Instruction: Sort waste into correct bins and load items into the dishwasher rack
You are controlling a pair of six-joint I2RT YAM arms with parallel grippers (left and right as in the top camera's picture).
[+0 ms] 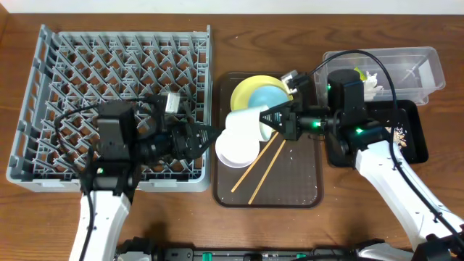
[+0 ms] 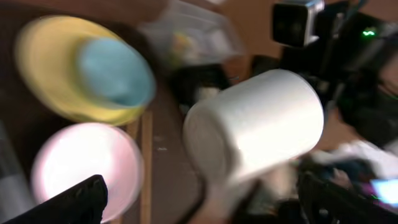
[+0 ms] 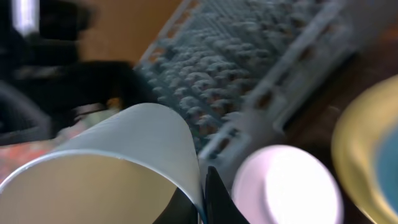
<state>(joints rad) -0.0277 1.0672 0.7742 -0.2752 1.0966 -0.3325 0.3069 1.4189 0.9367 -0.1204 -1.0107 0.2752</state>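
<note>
The left gripper should next take hold of the white cup around its closed base end, so that the cup's rim stays free to go opening-first into the dishwasher rack.
My right gripper is shut on the rim of the small white cup and holds it on its side above the brown serving tray; the right wrist view shows my fingers pinching the cup's wall. My left gripper is open and empty by the tray's left edge, its fingers spread below the cup. The white bowl, the yellow-green plate with the light blue bowl on it, and two chopsticks lie on the tray. The grey dishwasher rack stands at the left.
The brown serving tray sits mid-table. The clear tub at the back right holds white tissue and something yellow. The black tray lies under my right arm with beige crumbs on it.
</note>
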